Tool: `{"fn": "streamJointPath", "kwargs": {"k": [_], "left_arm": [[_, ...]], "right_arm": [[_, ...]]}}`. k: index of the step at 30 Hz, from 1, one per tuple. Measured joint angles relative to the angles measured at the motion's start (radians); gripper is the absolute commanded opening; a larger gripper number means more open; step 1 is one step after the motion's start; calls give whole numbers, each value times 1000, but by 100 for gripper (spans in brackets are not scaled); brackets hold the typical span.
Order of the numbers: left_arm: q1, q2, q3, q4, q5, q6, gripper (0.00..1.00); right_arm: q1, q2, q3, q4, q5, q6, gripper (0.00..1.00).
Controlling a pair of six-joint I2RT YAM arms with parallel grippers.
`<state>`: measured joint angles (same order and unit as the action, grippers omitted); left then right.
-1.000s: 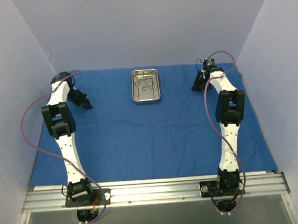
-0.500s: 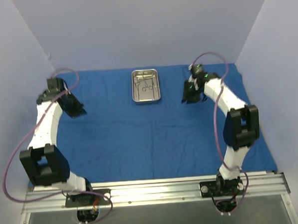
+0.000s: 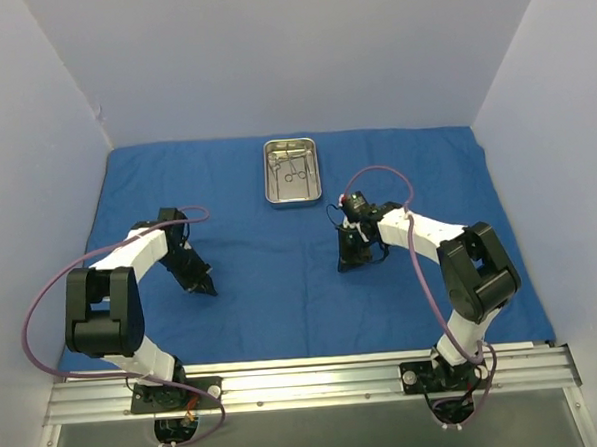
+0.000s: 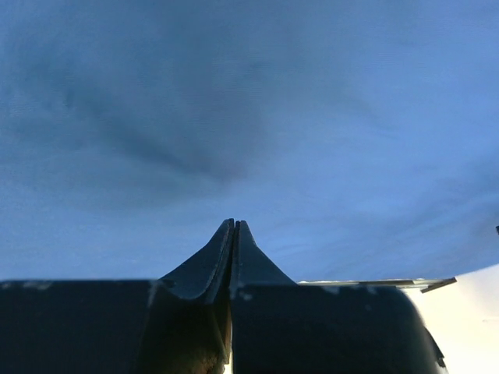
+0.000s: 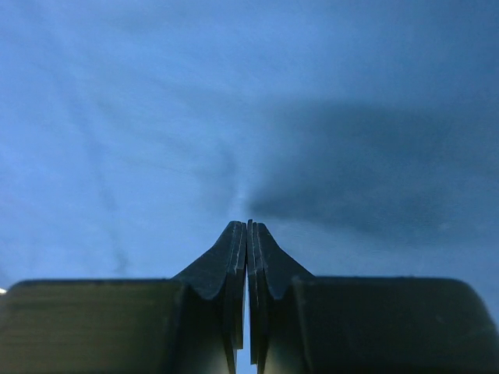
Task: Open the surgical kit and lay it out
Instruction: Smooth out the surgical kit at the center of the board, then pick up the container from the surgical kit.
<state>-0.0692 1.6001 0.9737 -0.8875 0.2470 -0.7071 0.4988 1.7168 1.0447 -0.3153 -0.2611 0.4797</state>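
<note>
I would bring my left gripper up empty if I lifted it now, because its shut fingers are over plain blue drape, far from the tray (image 3: pixel 292 171).
The deep-blue drape (image 3: pixel 282 284) lies spread flat over the table. The shiny steel tray (image 3: pixel 292 171) sits on it at the back centre with the silver ring-handled instruments (image 3: pixel 290 167) inside. My left gripper (image 3: pixel 206 287) is shut and empty, low over the drape at the front left. My right gripper (image 3: pixel 347 263) is shut and empty, low over the drape right of centre, in front of the tray. The left wrist view shows shut fingertips (image 4: pixel 234 226) over bare blue cloth; the right wrist view shows the same (image 5: pixel 248 226).
Pale walls close in the table at the back and both sides. A metal rail (image 3: pixel 307 378) runs along the near edge, with both arm bases on it. Purple cables loop beside each arm.
Both arms have swung from the drape's far corners toward the front and middle. The left gripper moved near and right, the right gripper near and left. The drape stays flat.
</note>
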Motion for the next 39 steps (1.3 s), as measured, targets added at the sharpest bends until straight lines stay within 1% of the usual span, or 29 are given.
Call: {"fn": "streamJointPath", "kwargs": {"k": [3,7,12,15,18,22,24,27,28,29,30,31,32,33,34,36,39], "left_arm": [[0,4,-82,12,-4,-23,2],[0,2,-169,14,0,-53,2],[2,-20,-189,16,1,-80,2],[1,-48,-208,15,-12,-91,2],[1,-73,-226,2,-28,-97,2],[1,-89,-217,-31,-54,-98,2],[1,-89,-183,-58,-61,-92,2],[0,-92,-93,-91,-63,-70,2],[-2,-100,-60,-93,-64,-61,4],[-2,-113,-26,-93,-64,-48,8],[-3,-132,8,-92,-63,-36,15],[-3,-155,39,-86,-60,-22,25],[-4,-179,66,-79,-55,-6,30],[-4,-203,89,-63,-43,6,33],[-4,-226,107,-39,-24,18,36],[-7,-257,129,28,23,42,38],[-18,-242,158,117,99,80,37]], "right_arm": [[0,8,-85,45,-27,21,0],[-3,-29,-148,121,-40,39,0],[-3,-81,-219,196,-39,52,0],[-2,-93,-230,200,-34,55,0],[-8,-94,-221,181,-27,53,0],[-20,-86,-185,96,4,42,0],[-26,-85,-166,44,37,31,0],[-42,-93,-126,-37,83,12,0],[-53,-97,-105,-63,93,3,1],[-71,-100,-84,-78,97,-8,7],[-96,-104,-61,-86,101,-17,26],[-125,-105,-38,-91,105,-26,34],[-156,-105,-14,-96,110,-42,41],[-184,-105,7,-93,111,-60,58],[-207,-105,29,-92,111,-72,64],[-240,-95,90,-77,92,-108,77],[-238,-28,227,-38,48,-136,81]]}}
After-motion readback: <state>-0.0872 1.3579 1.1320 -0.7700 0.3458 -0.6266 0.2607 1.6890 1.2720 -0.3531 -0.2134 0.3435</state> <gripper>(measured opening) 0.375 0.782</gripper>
